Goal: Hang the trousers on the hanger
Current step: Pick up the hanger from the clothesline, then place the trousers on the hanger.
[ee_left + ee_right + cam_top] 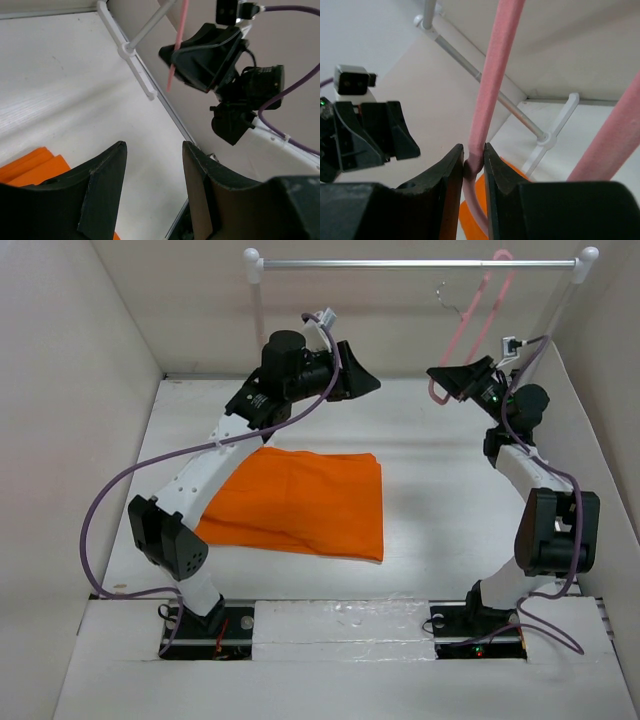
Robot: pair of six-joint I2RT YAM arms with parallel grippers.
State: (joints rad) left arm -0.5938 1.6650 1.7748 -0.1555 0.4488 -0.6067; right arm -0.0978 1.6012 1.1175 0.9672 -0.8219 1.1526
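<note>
My left gripper grabs the pale-pink hanger on the hook-side bar (462,327) beside the hook next, since the opposite bar stays free for the trousers (300,502).
The orange trousers (300,502) lie folded flat on the table's middle, with nothing touching them. The pale-pink hanger (478,315) is held up by my right gripper at the back right, its hook free of the rail. My right gripper (447,380) is shut on the hanger's lower left corner. In the right wrist view the pink bar (495,75) is pinched between my right gripper's (474,155) jaws, with orange trousers (470,220) showing below. My left gripper (365,375) hovers open above the far table, beyond the trousers. The left wrist view shows my left gripper (152,150) with nothing between its fingers.
A metal rail (420,262) on white posts spans the back right, and its foot (135,60) rests against the wall base. White walls close in the table on the left, right and back. The two arms' grippers stand a short way apart.
</note>
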